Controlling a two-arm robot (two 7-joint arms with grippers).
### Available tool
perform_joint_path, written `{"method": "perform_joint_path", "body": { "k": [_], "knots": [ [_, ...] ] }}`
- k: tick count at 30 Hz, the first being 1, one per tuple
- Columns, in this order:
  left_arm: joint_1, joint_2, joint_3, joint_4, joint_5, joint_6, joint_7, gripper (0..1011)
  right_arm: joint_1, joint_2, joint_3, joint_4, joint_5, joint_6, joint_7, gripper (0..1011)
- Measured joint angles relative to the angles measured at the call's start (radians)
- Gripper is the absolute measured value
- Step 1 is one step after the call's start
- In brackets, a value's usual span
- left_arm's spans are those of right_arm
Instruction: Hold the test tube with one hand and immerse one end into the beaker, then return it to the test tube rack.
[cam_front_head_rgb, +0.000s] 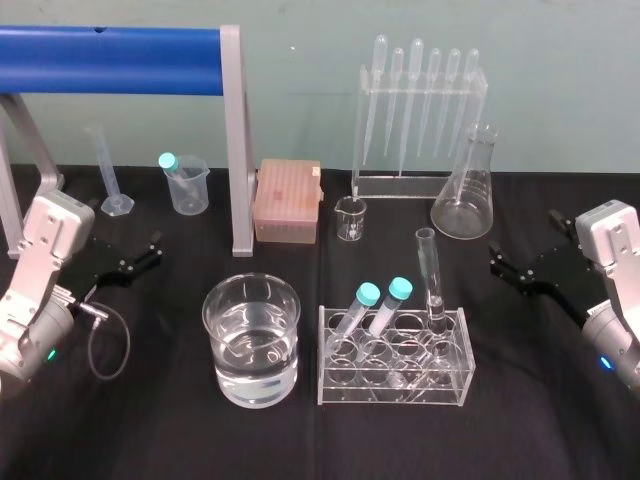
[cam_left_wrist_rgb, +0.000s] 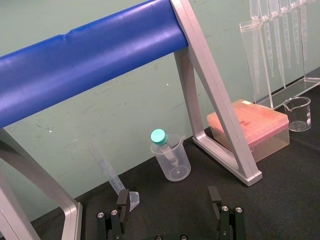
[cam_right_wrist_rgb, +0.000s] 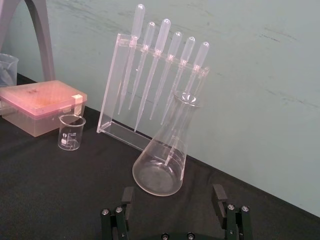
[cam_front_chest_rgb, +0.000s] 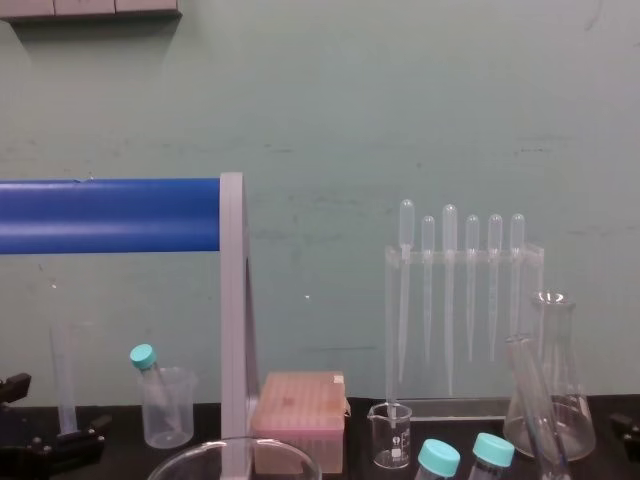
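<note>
The test tube should be grabbed by its upper part (cam_front_chest_rgb: 528, 374) with my right gripper, because its lower part sits inside the rack while the upper part sticks out free.
The test tube (cam_front_head_rgb: 431, 277) is a long clear glass tube without a cap, standing upright in the back right hole of the clear test tube rack (cam_front_head_rgb: 392, 386); it rises at the lower right of the chest view (cam_front_chest_rgb: 536, 402). The beaker (cam_front_head_rgb: 228, 335), wide and half full of clear liquid, stands just left of the rack. My right gripper (cam_front_head_rgb: 506, 268) (cam_right_wrist_rgb: 173, 197) hovers open to the right of the rack, apart from the tube. At the table's far left my left gripper (cam_front_head_rgb: 141, 259) (cam_left_wrist_rgb: 168, 199) is open and holds nothing.
Two teal-capped tubes (cam_front_head_rgb: 382, 300) lean in the rack. Behind it stand a tiny beaker (cam_front_head_rgb: 351, 218), a conical flask (cam_front_head_rgb: 465, 190), a pipette stand (cam_front_head_rgb: 415, 110) and a pink tip box (cam_front_head_rgb: 288, 200). A blue-barred frame (cam_front_head_rgb: 110, 60), plastic cup (cam_front_head_rgb: 188, 185) and measuring cylinder (cam_front_head_rgb: 108, 170) are back left.
</note>
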Motion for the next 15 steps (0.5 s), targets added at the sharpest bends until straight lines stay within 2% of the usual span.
{"method": "perform_joint_path", "body": {
  "k": [15],
  "knots": [
    [0.000, 0.000, 0.000, 0.000, 0.000, 0.000, 0.000, 1000, 0.000, 0.000, 0.000, 0.000, 0.000, 0.000, 0.000, 1000]
  ]
}}
